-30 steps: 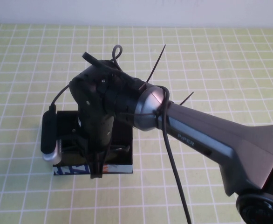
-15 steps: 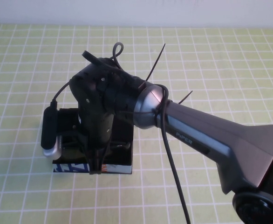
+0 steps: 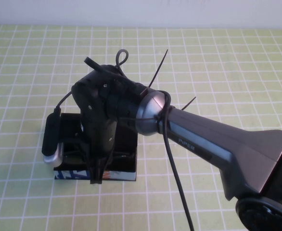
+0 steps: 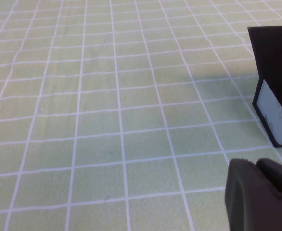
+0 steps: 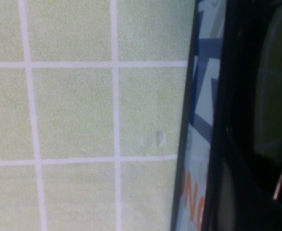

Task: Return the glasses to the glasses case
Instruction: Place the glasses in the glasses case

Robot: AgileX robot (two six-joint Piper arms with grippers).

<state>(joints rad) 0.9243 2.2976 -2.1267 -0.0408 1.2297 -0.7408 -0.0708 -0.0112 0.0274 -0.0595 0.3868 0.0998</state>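
Observation:
My right gripper releases the glasses next, since in the right wrist view the glasses' lens (image 5: 277,91) sits inside the case's patterned front (image 5: 204,96) and they would rest there.
The glasses case (image 3: 124,139) is a black box lying open on the left of the table, its blue-white front side with an orange mark facing me. My right gripper (image 3: 97,175) points straight down into it by the front wall, shut on the glasses (image 3: 125,155), which are mostly hidden under the wrist. The right wrist view shows a greenish-grey lens of the glasses (image 5: 275,96) in its black frame, just inside the case's patterned front (image 5: 201,144). My left gripper (image 4: 259,192) is shut and empty, low over the cloth, off to one side of the case (image 4: 275,62).
A green checked cloth (image 3: 218,67) covers the whole table. The right arm's long link (image 3: 218,144) and its cable (image 3: 174,178) stretch across the front right. The wrist camera (image 3: 52,139) hangs over the case's left end.
The right arm has shifted slightly left and lower over the case. The left arm has not visibly moved.

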